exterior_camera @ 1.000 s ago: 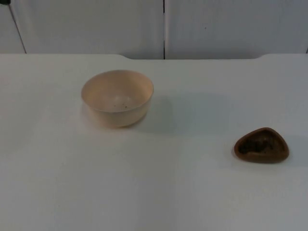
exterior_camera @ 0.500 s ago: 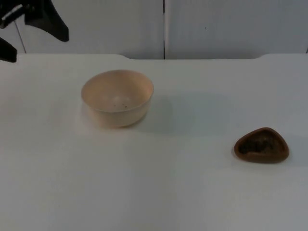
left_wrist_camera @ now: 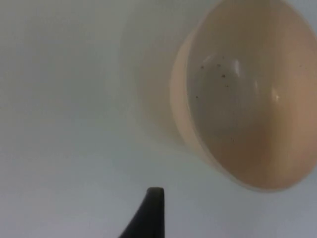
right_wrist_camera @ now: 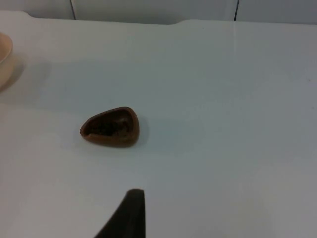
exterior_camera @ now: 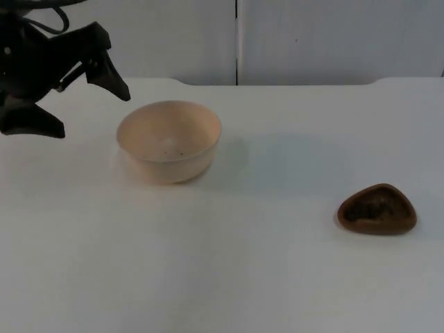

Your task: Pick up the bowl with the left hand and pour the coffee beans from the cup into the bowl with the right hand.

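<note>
The bowl's round body is wider than the left gripper's open fingers, so the left gripper will next grab the bowl by its thin rim (exterior_camera: 119, 134) to pick it up.
A cream bowl (exterior_camera: 168, 139) stands upright on the white table left of centre, with a few dark specks on its inside (left_wrist_camera: 247, 99). My left gripper (exterior_camera: 75, 104) hovers just left of the bowl, open, its fingers spread wide with nothing between them. A small brown cup (exterior_camera: 377, 209) holding dark coffee beans sits at the right of the table. In the right wrist view the cup (right_wrist_camera: 111, 127) lies some way ahead on the table, and the bowl's rim (right_wrist_camera: 4, 58) shows beyond it. The right arm waits back from the cup.
The white table top (exterior_camera: 263, 277) ends at a grey partition wall (exterior_camera: 312, 35) behind the bowl. Wide bare table lies between the bowl and the cup and in front of both.
The left arm has come in from the upper left corner and moved down and right toward the bowl. Bowl and cup have not moved.
</note>
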Motion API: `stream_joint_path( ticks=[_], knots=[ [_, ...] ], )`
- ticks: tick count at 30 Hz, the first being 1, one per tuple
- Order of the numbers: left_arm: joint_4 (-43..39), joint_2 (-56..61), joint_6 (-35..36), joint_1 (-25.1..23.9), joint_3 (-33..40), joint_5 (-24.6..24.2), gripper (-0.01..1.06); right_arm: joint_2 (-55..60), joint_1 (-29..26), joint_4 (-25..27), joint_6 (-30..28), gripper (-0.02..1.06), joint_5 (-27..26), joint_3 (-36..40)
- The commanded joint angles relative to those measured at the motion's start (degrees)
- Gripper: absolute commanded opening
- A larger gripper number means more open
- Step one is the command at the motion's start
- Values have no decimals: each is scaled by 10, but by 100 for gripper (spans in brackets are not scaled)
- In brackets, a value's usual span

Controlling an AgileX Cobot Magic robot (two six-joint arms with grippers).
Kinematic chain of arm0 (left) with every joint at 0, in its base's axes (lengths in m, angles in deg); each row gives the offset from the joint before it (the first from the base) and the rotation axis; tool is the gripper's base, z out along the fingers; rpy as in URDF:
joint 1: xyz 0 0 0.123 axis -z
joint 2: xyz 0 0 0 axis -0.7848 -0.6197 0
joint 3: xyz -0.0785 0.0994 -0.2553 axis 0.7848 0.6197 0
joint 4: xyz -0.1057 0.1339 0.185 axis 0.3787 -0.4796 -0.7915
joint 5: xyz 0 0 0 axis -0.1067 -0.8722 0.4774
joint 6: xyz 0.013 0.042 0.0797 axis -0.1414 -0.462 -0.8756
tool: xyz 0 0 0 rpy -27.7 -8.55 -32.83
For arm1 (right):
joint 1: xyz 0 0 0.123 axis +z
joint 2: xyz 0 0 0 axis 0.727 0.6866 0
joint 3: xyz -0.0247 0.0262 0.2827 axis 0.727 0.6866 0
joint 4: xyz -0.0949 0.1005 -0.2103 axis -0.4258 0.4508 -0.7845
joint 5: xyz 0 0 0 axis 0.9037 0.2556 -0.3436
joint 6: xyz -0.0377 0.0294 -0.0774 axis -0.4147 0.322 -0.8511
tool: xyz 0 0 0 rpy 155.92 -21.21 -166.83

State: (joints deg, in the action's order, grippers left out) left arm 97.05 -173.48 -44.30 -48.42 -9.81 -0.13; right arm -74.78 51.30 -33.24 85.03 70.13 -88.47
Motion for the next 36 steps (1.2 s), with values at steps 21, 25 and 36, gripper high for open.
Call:
stream_joint_path(
  ticks=[21,25,36],
  knots=[
    [124,-166,26,4,-56,34,88,-2,-4,0,1,105,0,5],
    [130,-169,26,7,-56,44,88,-2,-4,-7,1,105,0,5],
    [138,-169,18,30,-56,86,86,-2,-4,-18,1,105,0,5]
  ],
)
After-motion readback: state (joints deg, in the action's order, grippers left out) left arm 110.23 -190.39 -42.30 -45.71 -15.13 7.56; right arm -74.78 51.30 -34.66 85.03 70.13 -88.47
